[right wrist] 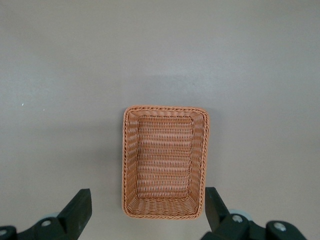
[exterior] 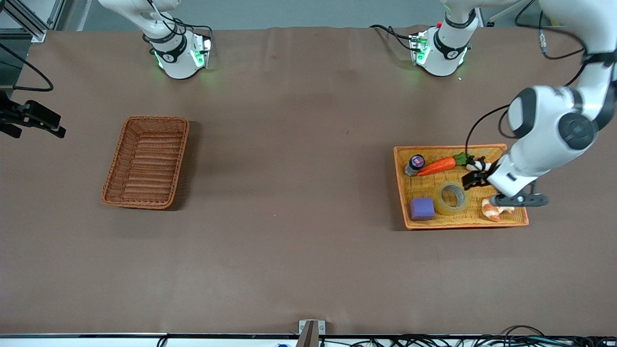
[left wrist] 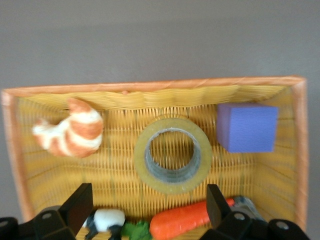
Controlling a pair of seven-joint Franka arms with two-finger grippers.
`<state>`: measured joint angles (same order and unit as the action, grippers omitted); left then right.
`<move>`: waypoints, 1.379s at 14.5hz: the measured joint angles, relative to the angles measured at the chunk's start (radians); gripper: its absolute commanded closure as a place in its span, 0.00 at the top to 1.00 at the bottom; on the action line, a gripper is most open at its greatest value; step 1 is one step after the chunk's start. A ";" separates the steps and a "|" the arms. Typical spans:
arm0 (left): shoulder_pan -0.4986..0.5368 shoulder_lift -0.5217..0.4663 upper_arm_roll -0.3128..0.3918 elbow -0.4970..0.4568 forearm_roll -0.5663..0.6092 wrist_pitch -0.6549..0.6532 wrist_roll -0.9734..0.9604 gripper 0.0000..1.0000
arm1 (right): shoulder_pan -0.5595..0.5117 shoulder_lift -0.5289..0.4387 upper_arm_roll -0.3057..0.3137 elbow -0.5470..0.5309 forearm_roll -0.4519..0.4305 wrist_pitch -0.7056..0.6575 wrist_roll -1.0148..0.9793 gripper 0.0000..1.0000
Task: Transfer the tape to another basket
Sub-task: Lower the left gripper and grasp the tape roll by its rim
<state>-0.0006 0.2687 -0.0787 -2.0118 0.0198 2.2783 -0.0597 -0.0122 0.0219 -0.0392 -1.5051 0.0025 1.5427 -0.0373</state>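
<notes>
My left gripper grips the tape by its ring wall (left wrist: 145, 172) next, to move the tape into the other basket.
The tape (exterior: 451, 197), a yellowish ring with a grey core, lies flat in the wide orange-yellow basket (exterior: 501, 150). It also shows in the left wrist view (left wrist: 173, 155). My left gripper (exterior: 475, 179) hangs open and empty over that basket, above the carrot's green end and just beside the tape; in its wrist view the left gripper (left wrist: 149, 205) has its fingers wide apart. The narrow reddish-brown basket (exterior: 147, 161) stands empty toward the right arm's end. My right gripper (right wrist: 146, 207) is open and empty high above this basket (right wrist: 165, 162); it shows at the left edge of the front view.
In the wide basket with the tape lie a carrot (exterior: 437, 166), a small dark-capped bottle (exterior: 415, 164), a purple block (exterior: 422, 208), a toy shrimp (exterior: 496, 210) and a black-and-white toy (exterior: 477, 165). My black right gripper hangs high over the table at the right arm's end.
</notes>
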 measured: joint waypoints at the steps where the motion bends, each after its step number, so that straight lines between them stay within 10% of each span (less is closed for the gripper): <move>1: 0.001 0.038 0.000 -0.008 0.000 0.023 0.000 1.00 | 0.000 0.000 0.000 0.000 0.000 0.000 0.000 1.00; 6: 0.008 0.178 0.013 -0.011 0.000 0.112 0.000 0.94 | 0.000 0.001 0.000 0.000 0.000 0.001 0.000 1.00; 10: 0.015 0.196 0.020 -0.011 0.000 0.115 0.000 0.08 | 0.000 0.001 0.001 0.000 0.000 0.001 0.000 1.00; 11: 0.015 0.196 0.021 -0.011 0.000 0.115 -0.004 0.00 | 0.000 0.001 0.002 0.000 0.000 0.001 0.000 1.00; 20: 0.035 0.094 0.018 0.013 -0.001 -0.035 -0.019 0.00 | 0.000 0.001 0.003 0.000 0.000 0.002 0.000 1.00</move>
<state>0.0348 0.3630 -0.0612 -1.9984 0.0187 2.2431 -0.0790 -0.0121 0.0233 -0.0366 -1.5052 0.0025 1.5444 -0.0373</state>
